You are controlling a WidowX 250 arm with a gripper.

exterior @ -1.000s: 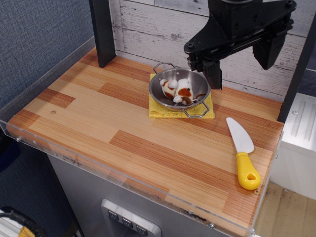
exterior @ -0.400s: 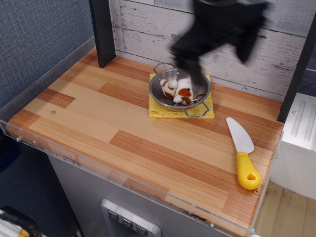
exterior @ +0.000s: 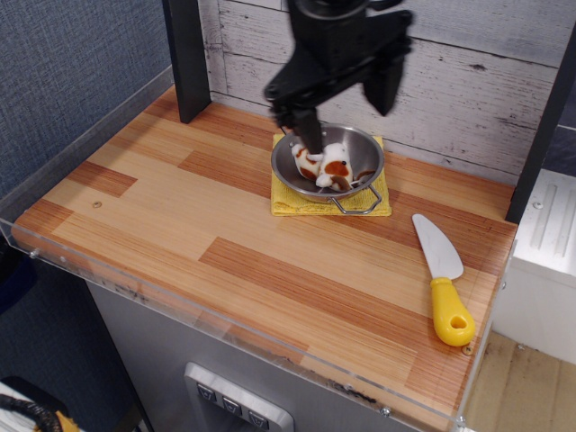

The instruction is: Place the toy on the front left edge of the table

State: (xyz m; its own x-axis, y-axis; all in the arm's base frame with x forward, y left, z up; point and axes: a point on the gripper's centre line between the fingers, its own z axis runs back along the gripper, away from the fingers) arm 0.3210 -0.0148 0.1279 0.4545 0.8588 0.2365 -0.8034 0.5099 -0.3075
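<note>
Next, my gripper grabs the plush dog's patched body (exterior: 330, 161), to set the toy on the front left edge of the table.
The toy (exterior: 326, 165), a white plush dog with reddish-brown patches, lies inside a metal bowl (exterior: 368, 153) at the back middle of the striped wood table (exterior: 180, 211). My black gripper (exterior: 346, 112) hangs just above the bowl's back rim. Its jaws stand wide apart and hold nothing. The left fingertip (exterior: 309, 135) reaches down to the bowl's back left rim, right by the toy's upper end. The other finger (exterior: 385, 88) is higher, behind the bowl. The table's front left edge lies far from the toy.
The bowl stands on a yellow cloth (exterior: 286, 205). A white plastic knife with a yellow handle (exterior: 443, 286) lies at the right front. A black post (exterior: 186, 54) stands at the back left. Clear acrylic edging (exterior: 135, 288) rims the table.
The gripper has swept left from the bowl's right back side to over its left back rim. The toy, bowl and knife have not moved.
</note>
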